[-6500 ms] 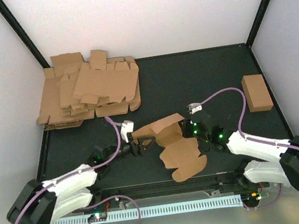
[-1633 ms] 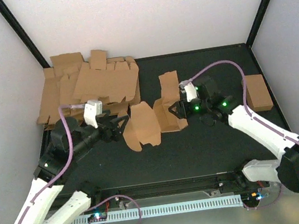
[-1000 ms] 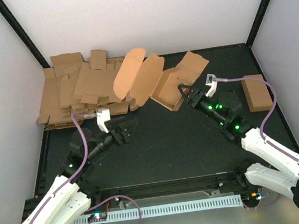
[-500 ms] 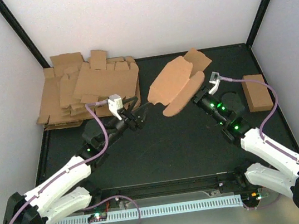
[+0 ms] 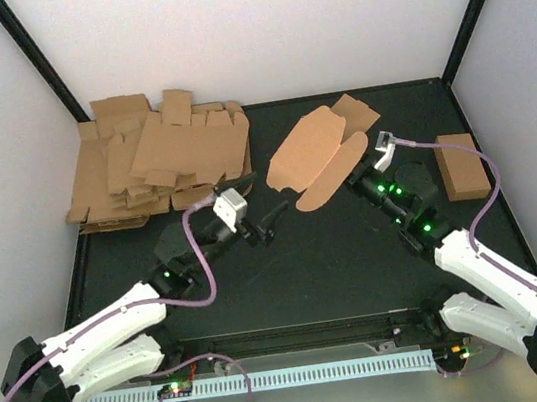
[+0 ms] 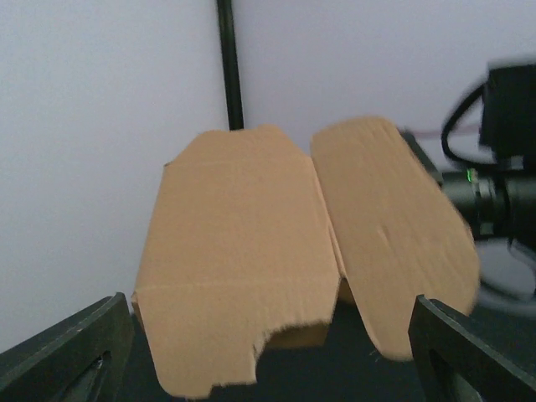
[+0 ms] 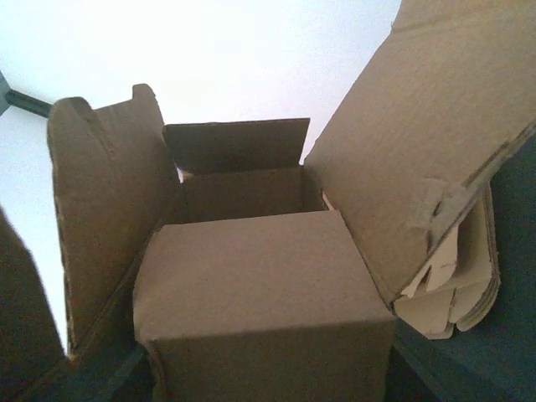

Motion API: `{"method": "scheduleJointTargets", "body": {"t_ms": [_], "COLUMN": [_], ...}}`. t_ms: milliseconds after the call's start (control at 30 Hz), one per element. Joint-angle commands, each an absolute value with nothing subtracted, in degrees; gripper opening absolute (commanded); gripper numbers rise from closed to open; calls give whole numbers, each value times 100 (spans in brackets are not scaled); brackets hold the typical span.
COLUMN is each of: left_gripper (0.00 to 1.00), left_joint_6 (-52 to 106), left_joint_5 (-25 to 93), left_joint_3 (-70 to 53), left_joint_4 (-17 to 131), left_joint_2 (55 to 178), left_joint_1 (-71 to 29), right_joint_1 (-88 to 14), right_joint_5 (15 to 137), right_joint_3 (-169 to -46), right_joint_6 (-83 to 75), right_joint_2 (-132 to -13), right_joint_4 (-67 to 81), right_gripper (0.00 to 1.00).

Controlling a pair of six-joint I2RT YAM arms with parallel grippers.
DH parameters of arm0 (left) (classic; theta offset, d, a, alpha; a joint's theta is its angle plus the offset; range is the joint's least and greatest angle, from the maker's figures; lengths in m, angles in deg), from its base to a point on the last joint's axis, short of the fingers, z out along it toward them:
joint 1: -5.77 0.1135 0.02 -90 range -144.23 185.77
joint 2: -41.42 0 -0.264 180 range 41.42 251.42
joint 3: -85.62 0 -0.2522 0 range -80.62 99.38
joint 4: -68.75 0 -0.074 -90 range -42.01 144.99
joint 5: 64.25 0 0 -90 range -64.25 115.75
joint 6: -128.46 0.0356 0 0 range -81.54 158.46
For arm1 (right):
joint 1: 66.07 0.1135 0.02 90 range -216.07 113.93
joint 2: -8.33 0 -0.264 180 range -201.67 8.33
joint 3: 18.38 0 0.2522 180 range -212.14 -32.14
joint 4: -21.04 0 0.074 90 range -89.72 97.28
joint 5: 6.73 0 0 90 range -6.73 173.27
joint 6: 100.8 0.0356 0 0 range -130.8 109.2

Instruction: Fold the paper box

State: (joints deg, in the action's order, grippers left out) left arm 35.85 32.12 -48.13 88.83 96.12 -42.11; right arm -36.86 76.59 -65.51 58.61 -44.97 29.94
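Observation:
The box's body and other flaps need to stay free to fold, so the robot's left gripper should next grab the paper box's rounded flap (image 5: 310,197) by the flap's near edge.
The paper box (image 5: 314,154) is a brown carton with its rounded flaps spread open. It hangs tilted above the dark table at the back centre-right. My right gripper (image 5: 353,178) is shut on its body from the right. In the right wrist view the box (image 7: 260,285) fills the frame between my fingers, and the gripper (image 7: 268,381) is almost hidden. My left gripper (image 5: 272,221) is open and empty, left of and nearer than the box, and it does not touch the box. In the left wrist view the box's flaps (image 6: 276,276) stand beyond my open gripper (image 6: 268,373).
A heap of flat cardboard blanks (image 5: 157,167) lies at the back left corner. A closed brown cardboard brick (image 5: 460,165) lies at the right edge. White walls and black frame posts (image 5: 34,54) close in the table.
The right gripper has carried the box from the table's middle up to the back right. The left gripper has let go of it and, in the last half second, moved right and nearer.

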Motion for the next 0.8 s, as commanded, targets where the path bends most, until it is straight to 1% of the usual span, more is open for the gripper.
{"method": "scheduleJointTargets", "body": {"t_ms": [0,100,233,400,533,667,767], "left_gripper": [94,97,98,97,95,94,86], "left_joint_6": [6106,7368,8117,8317,8333,8439,8539], "left_joint_5": [2852,2170,1661,1151,1038,1025,1072], "left_joint_3": [-5180,-5471,-5422,-5210,-4852,-4761,-4539], "left_joint_4": [8855,9160,9114,9302,9104,9450,9280], "left_joint_2": [9439,9496,9704,9959,10165,10249,10328], "left_joint_1": [-4672,-4984,-5053,-5074,-5074,-5074,-5074], "right_joint_1": [-3690,-3689,-3690,-3687,-3689,-3689,-3689], "right_joint_5": [7598,7477,7334,7217,7125,7062,7029], "right_joint_3": [-6850,-6933,-6897,-6907,-6829,-6719,-6696], "right_joint_6": [5944,5919,5983,5929,5991,6069,6073], "right_joint_2": [-4321,-4247,-4163,-4109,-4081,-4094,-4080], "right_joint_4": [2616,2400,2379,2304,2368,2501,2526], "right_gripper": [55,56,56,56,56,56,56]}}
